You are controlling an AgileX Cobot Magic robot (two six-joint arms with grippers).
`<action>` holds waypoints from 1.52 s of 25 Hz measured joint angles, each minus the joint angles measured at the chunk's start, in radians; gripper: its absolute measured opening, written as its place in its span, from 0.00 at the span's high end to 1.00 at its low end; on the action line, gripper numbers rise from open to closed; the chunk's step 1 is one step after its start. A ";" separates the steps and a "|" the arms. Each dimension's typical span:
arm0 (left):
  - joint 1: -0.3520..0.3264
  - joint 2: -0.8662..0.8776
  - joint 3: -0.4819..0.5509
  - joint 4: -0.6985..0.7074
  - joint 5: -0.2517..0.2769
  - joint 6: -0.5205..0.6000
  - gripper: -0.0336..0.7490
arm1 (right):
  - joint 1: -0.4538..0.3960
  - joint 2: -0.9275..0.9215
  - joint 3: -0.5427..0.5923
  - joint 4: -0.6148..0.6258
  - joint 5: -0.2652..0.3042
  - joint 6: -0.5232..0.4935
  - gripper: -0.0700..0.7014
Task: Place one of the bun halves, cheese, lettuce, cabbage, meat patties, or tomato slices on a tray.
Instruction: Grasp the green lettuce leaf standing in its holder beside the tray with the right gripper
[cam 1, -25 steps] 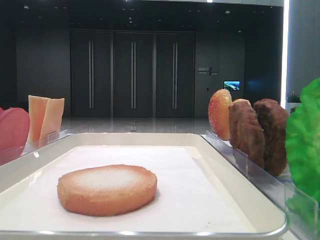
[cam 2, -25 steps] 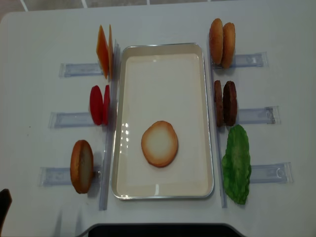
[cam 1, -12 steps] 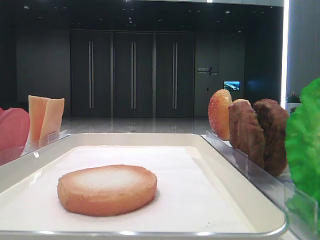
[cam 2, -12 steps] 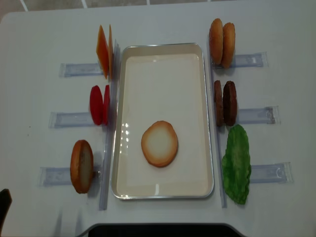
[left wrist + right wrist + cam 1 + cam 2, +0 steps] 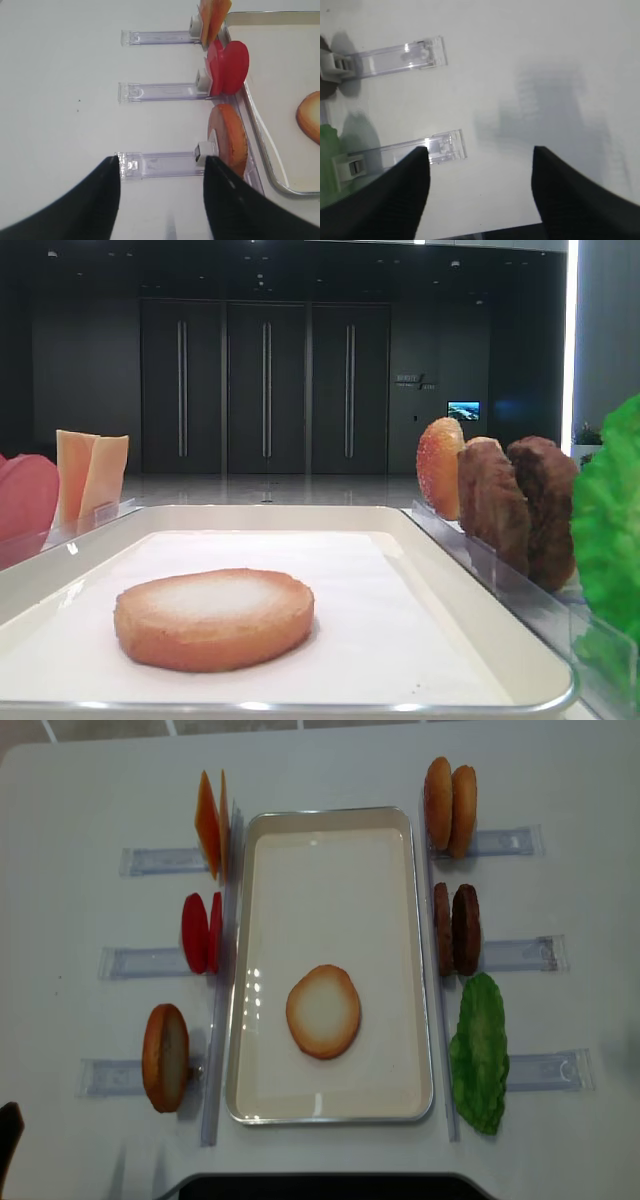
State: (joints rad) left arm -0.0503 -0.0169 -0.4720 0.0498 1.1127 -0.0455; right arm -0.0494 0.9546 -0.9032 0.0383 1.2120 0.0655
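I should place the green frilly lettuce on the tray. My right gripper should next grab its free top edge (image 5: 486, 1052), as the holder holds it low down.
The cream tray (image 5: 330, 815) holds one flat bun half (image 5: 323, 1011), pale face up. Left of the tray stand the cheese (image 5: 210, 824), the tomato slices (image 5: 201, 932) and another bun half (image 5: 165, 1057) in holders. On its right stand two more bun halves (image 5: 449, 805), the meat patties (image 5: 456, 929) and the lettuce (image 5: 480, 1053). Cabbage is out of view. My left gripper (image 5: 161, 162) is open above the holder of the standing bun half (image 5: 227, 137), holding nothing. My right gripper (image 5: 480, 150) is open over bare table, beside the lettuce's holder (image 5: 400, 152).
Clear plastic holders (image 5: 525, 842) stick out sideways from both long sides of the tray. A dark edge (image 5: 320, 1185) runs along the table's near side. A dark arm part (image 5: 8, 1130) shows at the bottom left corner.
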 joint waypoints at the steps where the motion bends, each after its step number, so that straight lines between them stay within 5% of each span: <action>1: 0.000 0.000 0.000 0.000 0.000 0.000 0.44 | 0.000 0.022 -0.002 0.013 0.002 -0.004 0.36; 8: 0.000 0.000 0.000 0.000 0.000 0.000 0.44 | 0.011 0.042 -0.002 0.064 0.007 -0.009 0.36; 11: 0.000 0.000 0.000 0.000 0.000 0.000 0.44 | 0.098 0.020 -0.002 0.118 0.008 0.019 0.36; 17: 0.000 0.000 0.000 0.000 0.000 0.000 0.44 | 0.536 0.008 -0.002 0.096 0.009 0.330 0.36; 21: 0.000 0.000 0.000 0.000 0.000 0.000 0.44 | 0.856 0.008 -0.002 -0.069 0.009 0.622 0.36; 24: 0.000 0.000 0.000 0.000 0.000 0.000 0.44 | 0.981 0.008 -0.002 -0.184 0.009 0.758 0.36; 38: 0.000 0.000 0.000 0.000 0.000 0.000 0.44 | 1.008 0.189 -0.002 -0.226 -0.076 0.793 0.24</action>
State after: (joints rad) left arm -0.0503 -0.0169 -0.4720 0.0498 1.1127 -0.0455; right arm 0.9586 1.1437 -0.9051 -0.1881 1.1363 0.8586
